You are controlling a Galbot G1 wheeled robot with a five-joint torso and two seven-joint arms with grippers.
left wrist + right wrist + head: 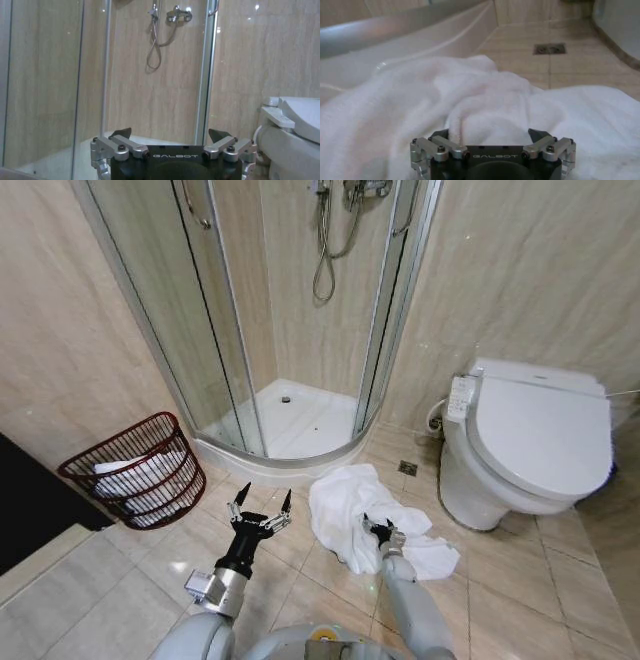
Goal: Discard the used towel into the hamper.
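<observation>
Next, my right gripper grabs the towel by its raised fold, since the rest lies spread and slack on the tiles.
The used towel is white and lies crumpled on the tiled floor in front of the shower tray. My right gripper is down at its near edge, open, with a raised fold of towel between the fingers. The hamper, a dark reddish-brown wire basket, stands on the floor to the left against the wall, with white cloth inside it. My left gripper hovers open above the tiles between hamper and towel, holding nothing; in the left wrist view the left gripper faces the shower wall.
A glass shower cubicle with a raised white tray fills the corner behind the towel. A white toilet stands to the right. A floor drain sits between them. A dark doorway edge is at the left.
</observation>
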